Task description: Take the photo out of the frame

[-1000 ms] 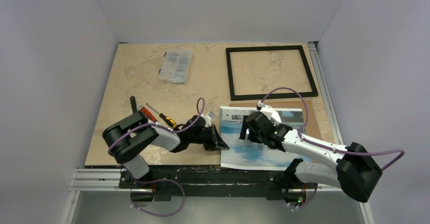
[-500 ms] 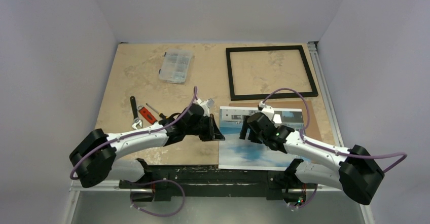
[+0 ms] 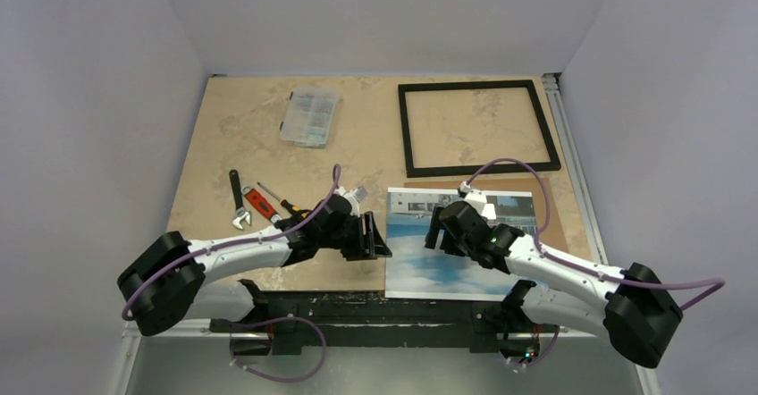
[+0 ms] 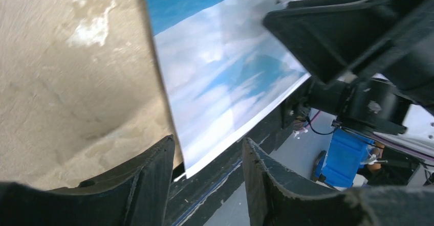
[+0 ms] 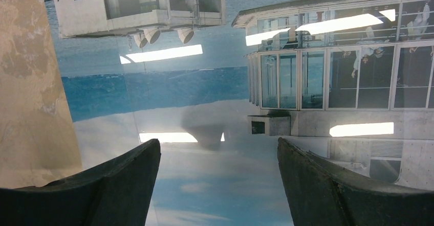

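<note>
I need to grab the photo (image 3: 447, 265) next with my left gripper, by its short edge at the photo's near corner (image 3: 389, 285). The rest of the photo will then be free to lift off the backing panel.
The photo (image 3: 447, 265), sky and a white building, lies flat at the table's near edge on the brown backing panel (image 3: 552, 214). The empty black frame (image 3: 406, 131) lies behind it. My left gripper (image 3: 380, 239) is open at the photo's left edge. In the left wrist view the photo's (image 4: 220, 83) near left corner lies between the open fingers of this gripper (image 4: 209, 139), jutting over the table edge. My right gripper (image 3: 435, 230) is open, low over the photo's left half. The right wrist view shows the print (image 5: 204, 83) filling the space between its spread jaws (image 5: 218, 141).
A clear plastic parts box (image 3: 310, 116) sits at the back left. A wrench (image 3: 236, 200), a red tool (image 3: 261, 203) and a screwdriver (image 3: 293, 207) lie behind my left arm. A black rail (image 3: 357, 304) runs along the table's near edge.
My left arm raised its gripper a little at the photo's left edge and began to open it. The photo slid slightly left. My right gripper stayed over it.
</note>
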You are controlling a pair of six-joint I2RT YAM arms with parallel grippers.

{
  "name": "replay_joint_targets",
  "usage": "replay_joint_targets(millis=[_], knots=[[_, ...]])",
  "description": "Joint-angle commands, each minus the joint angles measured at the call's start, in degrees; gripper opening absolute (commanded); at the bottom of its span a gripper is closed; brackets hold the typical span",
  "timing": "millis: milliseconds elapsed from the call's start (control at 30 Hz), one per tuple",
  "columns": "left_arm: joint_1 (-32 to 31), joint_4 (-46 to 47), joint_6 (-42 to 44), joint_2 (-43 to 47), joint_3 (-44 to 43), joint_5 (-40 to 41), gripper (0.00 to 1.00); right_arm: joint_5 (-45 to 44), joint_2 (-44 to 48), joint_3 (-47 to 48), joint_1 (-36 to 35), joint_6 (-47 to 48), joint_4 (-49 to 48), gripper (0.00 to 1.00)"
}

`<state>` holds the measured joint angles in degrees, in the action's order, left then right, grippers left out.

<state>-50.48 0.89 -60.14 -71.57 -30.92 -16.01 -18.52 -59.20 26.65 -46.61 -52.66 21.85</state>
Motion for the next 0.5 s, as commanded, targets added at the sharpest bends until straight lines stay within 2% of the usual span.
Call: replay_joint_targets(millis=[0, 467], knots=[[-0.78, 8.23, -2.94, -2.49, 3.31, -0.88, 0.50, -0.05, 0.12, -0.99, -0.19, -1.10, 1.02, 0.83], [-4.28, 23.50, -9.76, -14.08, 6.62, -4.58, 0.52, 0.80, -2.37, -0.48, -0.16, -0.78, -0.02, 0.83]])
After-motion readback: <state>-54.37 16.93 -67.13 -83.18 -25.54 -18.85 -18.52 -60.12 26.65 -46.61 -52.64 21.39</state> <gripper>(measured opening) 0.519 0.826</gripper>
